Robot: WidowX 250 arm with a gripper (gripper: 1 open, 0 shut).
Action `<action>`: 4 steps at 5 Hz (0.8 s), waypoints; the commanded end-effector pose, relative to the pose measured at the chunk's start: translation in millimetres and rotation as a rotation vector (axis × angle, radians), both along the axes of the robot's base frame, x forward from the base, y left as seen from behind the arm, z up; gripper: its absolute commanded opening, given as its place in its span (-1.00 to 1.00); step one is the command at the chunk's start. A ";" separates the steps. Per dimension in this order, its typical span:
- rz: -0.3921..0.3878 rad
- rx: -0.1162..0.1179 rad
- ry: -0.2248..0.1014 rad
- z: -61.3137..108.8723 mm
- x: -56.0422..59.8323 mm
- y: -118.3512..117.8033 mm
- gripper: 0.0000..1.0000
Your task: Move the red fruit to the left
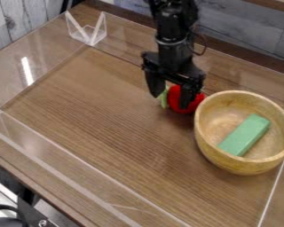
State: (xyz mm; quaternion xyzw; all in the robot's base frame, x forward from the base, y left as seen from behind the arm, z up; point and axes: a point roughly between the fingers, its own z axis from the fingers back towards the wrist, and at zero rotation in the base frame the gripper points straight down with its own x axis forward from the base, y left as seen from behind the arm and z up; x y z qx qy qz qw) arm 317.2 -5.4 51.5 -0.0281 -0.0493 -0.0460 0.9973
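The red fruit needs to move to the open wood, so my gripper should pick it up next by its round body [188, 103].
The red fruit [187, 100] lies on the wooden table just left of the wooden bowl, with its green leafy end facing left. My gripper [173, 95] hangs straight down over it, open, its black fingers [155, 86] straddling the fruit close to the table. Part of the fruit is hidden behind the fingers. I cannot tell whether the fingers touch it.
A round wooden bowl [211, 145] holding a green rectangular block [244, 136] stands right of the fruit. Clear acrylic walls [38, 66] fence the table, with a clear bracket [85, 31] at the back left. Bare wood stretches left of the gripper.
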 end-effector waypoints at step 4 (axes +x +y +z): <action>-0.003 0.007 -0.046 23.4 11.0 4.6 -1.00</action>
